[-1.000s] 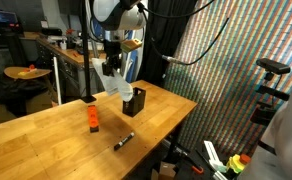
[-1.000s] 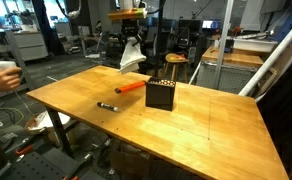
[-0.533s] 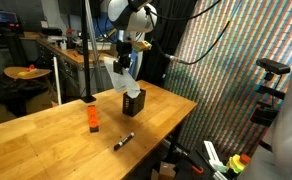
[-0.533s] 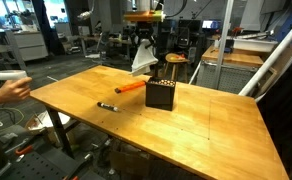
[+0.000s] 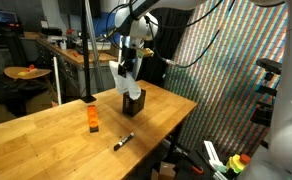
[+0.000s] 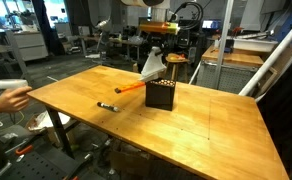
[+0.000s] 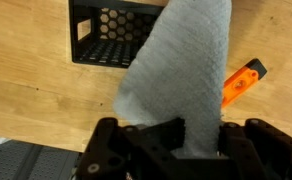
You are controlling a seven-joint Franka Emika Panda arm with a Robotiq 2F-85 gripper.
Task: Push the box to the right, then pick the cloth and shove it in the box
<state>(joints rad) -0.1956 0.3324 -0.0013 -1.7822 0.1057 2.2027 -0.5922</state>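
Note:
My gripper should keep holding the cloth and lower it about 7 cm toward the box before letting go. Most of the cloth hangs above the black mesh box's rim (image 7: pixel 98 63).
My gripper (image 5: pixel 136 50) is shut on the off-white cloth (image 5: pixel 129 77), which hangs down from it just above the black mesh box (image 5: pixel 134 102). In an exterior view the gripper (image 6: pixel 157 48) holds the cloth (image 6: pixel 153 65) over the box (image 6: pixel 160 95), the cloth's lower end at the box's open top. In the wrist view the cloth (image 7: pixel 181 70) fills the middle between the fingers (image 7: pixel 136 135), and the box (image 7: pixel 111 35) lies at the upper left, partly covered by the cloth.
An orange tool (image 7: pixel 243 84) lies beside the box, also seen on the wooden table (image 6: pixel 131 87). A black marker (image 5: pixel 123 141) and a small orange object (image 5: pixel 92 119) lie on the table (image 5: pixel 46 140). A person's hand (image 6: pixel 6 98) is at one table side.
The gripper has carried the hanging cloth sideways across the table until it is over the box and lowered it toward the box's opening.

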